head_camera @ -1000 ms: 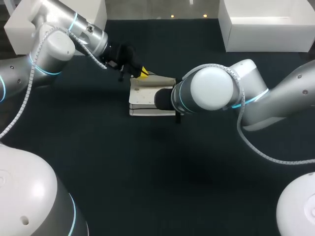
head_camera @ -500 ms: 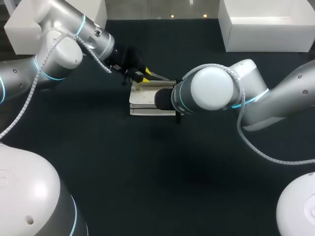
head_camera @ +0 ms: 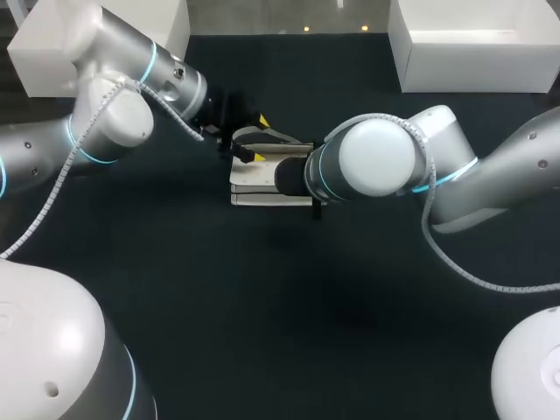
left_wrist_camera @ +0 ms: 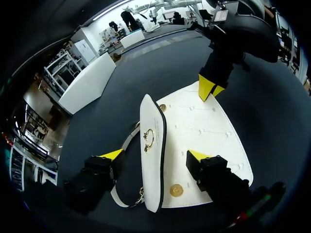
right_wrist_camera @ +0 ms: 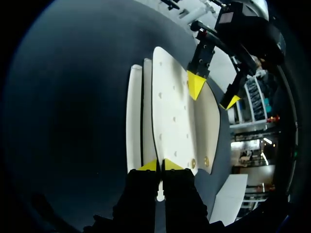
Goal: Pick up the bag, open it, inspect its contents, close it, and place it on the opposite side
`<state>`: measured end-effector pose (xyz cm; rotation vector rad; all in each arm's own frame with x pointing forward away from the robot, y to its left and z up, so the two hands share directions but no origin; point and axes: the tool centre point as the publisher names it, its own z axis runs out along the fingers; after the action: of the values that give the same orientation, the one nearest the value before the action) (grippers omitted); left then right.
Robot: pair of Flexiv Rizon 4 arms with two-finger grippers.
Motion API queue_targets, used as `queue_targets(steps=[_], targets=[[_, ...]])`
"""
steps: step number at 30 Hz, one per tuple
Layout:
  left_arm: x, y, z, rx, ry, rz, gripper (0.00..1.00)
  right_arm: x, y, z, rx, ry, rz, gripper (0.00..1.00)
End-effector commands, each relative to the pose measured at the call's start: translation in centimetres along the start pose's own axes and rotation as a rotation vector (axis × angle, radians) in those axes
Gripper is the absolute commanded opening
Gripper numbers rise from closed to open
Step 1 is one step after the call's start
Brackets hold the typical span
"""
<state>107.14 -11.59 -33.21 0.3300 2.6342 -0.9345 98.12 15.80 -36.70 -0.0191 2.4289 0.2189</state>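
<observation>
The bag needs to be grabbed by its raised flap (left_wrist_camera: 155, 187) with my left gripper next, because only this thin flap stands on edge while the front panel (left_wrist_camera: 206, 138) lies flat.
A white bag (head_camera: 258, 175) lies flat mid-table, its flap (left_wrist_camera: 153, 141) standing up on edge, with a gold clasp and a strap by it. My left gripper (left_wrist_camera: 155, 155) is open, one yellow tip on each side of the raised flap, neither tip touching it. In the head view it (head_camera: 255, 138) hovers over the bag's back left corner. My right gripper (right_wrist_camera: 160, 166) is shut on the thin edge of the bag (right_wrist_camera: 170, 111) at the opposite end, and the left wrist view shows it there (left_wrist_camera: 210, 87). My right arm (head_camera: 376, 157) hides that end from above.
White bins stand at the back left (head_camera: 35, 61) and back right (head_camera: 477, 52) corners. The dark table (head_camera: 280, 306) stretches in front of the bag.
My left gripper has gone from shut to wide open over the bag's flap, and its arm has shifted a little toward the bag. The right arm and the bag have stayed put.
</observation>
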Motion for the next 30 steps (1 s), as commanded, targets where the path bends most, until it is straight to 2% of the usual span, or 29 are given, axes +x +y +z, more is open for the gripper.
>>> queue_targets(steps=[1,8,19,21,28,30], targets=[[-1.2,0.7,1.4,0.011,0.015,-0.008,0.78,0.1,-0.1,0.0,-0.004,-0.003,0.0,0.0],[-1.7,1.1,2.1,0.001,0.029,-0.02,0.6,0.1,-0.1,0.0,-0.004,-0.003,0.0,0.0],[-1.9,1.3,2.3,-0.021,0.036,-0.029,0.44,0.1,-0.1,0.0,-0.004,-0.003,0.0,0.0],[-1.9,1.3,2.3,-0.025,0.036,-0.031,0.35,0.1,-0.1,0.0,-0.004,-0.003,0.0,0.0],[-1.8,1.4,2.5,-0.034,0.041,-0.034,0.24,0.1,-0.1,0.0,-0.004,-0.003,0.0,0.0],[-1.8,1.5,2.6,-0.039,0.042,-0.036,0.15,0.1,-0.1,0.0,-0.004,-0.003,0.0,0.0]])
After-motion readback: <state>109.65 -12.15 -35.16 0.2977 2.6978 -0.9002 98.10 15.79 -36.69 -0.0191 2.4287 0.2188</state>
